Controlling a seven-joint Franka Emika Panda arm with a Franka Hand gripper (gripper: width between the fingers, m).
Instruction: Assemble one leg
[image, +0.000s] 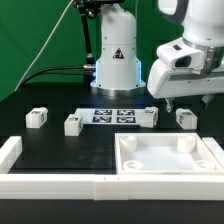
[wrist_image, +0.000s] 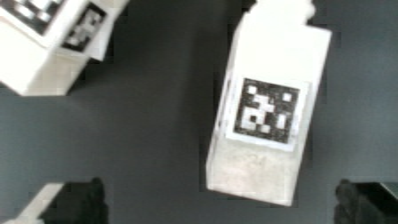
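Note:
My gripper grabs the leg by its marker-tagged body (image: 187, 119) (wrist_image: 265, 115) next, so the leg's narrow end stays free to enter the tray's corner socket.
Several alike white legs lie on the black table in the exterior view: two at the left (image: 37, 118) (image: 73, 123) and two at the right (image: 149, 117) (image: 185, 117). My gripper (image: 172, 102) hangs just above the two right legs, touching neither. In the wrist view one leg (wrist_image: 267, 105) lies lengthwise with its square marker tag facing up. The gripper (wrist_image: 217, 203) is open, with its dark fingertips (wrist_image: 71, 204) wide apart on either side of the leg's near end. It holds nothing.
The marker board (image: 112, 116) lies between the leg pairs. The large white tray-like piece with corner sockets (image: 168, 172) sits at front right. A white rail (image: 50, 184) runs along the front left. Another white tagged piece (wrist_image: 45, 45) shows beside the leg in the wrist view.

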